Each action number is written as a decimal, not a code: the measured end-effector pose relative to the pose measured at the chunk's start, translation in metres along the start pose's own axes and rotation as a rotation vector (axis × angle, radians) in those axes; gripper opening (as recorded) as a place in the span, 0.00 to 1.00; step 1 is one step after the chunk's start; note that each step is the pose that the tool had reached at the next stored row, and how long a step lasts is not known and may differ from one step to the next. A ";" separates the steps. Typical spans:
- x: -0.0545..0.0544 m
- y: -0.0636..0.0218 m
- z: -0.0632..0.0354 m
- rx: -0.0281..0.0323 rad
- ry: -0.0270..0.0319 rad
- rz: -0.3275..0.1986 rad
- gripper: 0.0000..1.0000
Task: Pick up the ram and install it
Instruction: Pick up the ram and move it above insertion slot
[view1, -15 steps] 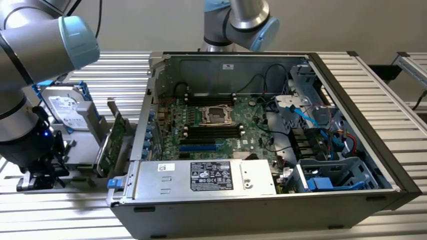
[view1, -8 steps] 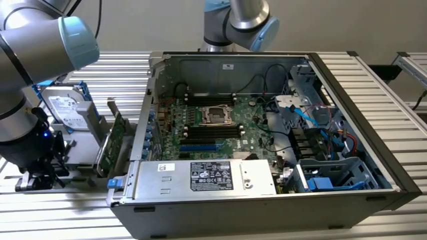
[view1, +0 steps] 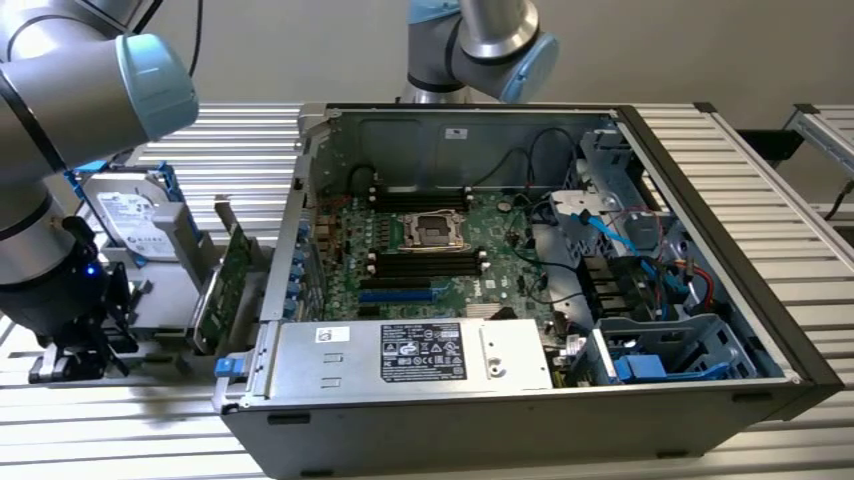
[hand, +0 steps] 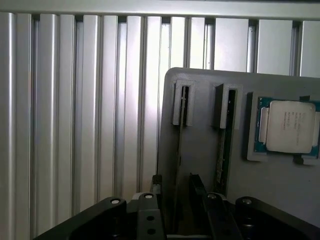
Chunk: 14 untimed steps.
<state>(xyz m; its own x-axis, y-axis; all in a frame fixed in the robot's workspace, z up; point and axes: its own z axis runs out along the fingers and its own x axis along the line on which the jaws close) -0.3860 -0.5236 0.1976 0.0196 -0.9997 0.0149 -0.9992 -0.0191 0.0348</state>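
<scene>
The holder's grey slot post (hand: 184, 103) surrounds the ram's end. I should next hold the ram with my gripper by its bare middle part (hand: 176, 187), because both sides are open there.
Two ram sticks stand on edge in the slots of a grey holder (hand: 200, 150). One ram stick (hand: 180, 135) runs between my fingers, and the other (hand: 223, 145) stands in the neighbouring slot. My gripper (hand: 176, 183) is open and straddles the first stick, with a gap on both sides of it; one finger (hand: 156, 184) is beside it. In the exterior view the gripper (view1: 80, 352) hangs low over the parts stand at that view's left, outside the open computer case (view1: 707, 200). The motherboard's dark memory slots (view1: 424, 265) lie inside the case beside the processor socket (view1: 434, 228).
A processor chip (hand: 289, 126) sits in a recess of the grey holder. A silver hard drive (view1: 134, 215) and a green expansion card (view1: 230, 285) stand between my arm and the case. A power supply (view1: 427, 355) and cables (view1: 627, 250) fill the case. The base of my own arm (view1: 481, 45) stands behind it.
</scene>
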 end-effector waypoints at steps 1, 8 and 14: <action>0.000 0.0000 0.0000 0.0000 -0.0001 0.000 0.33; 0.000 0.0000 0.0001 0.0000 -0.0002 0.003 0.13; 0.000 0.0000 0.0001 0.0000 -0.0002 0.004 0.13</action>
<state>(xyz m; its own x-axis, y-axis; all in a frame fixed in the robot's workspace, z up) -0.3859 -0.5236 0.1975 0.0161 -0.9998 0.0148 -0.9993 -0.0156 0.0347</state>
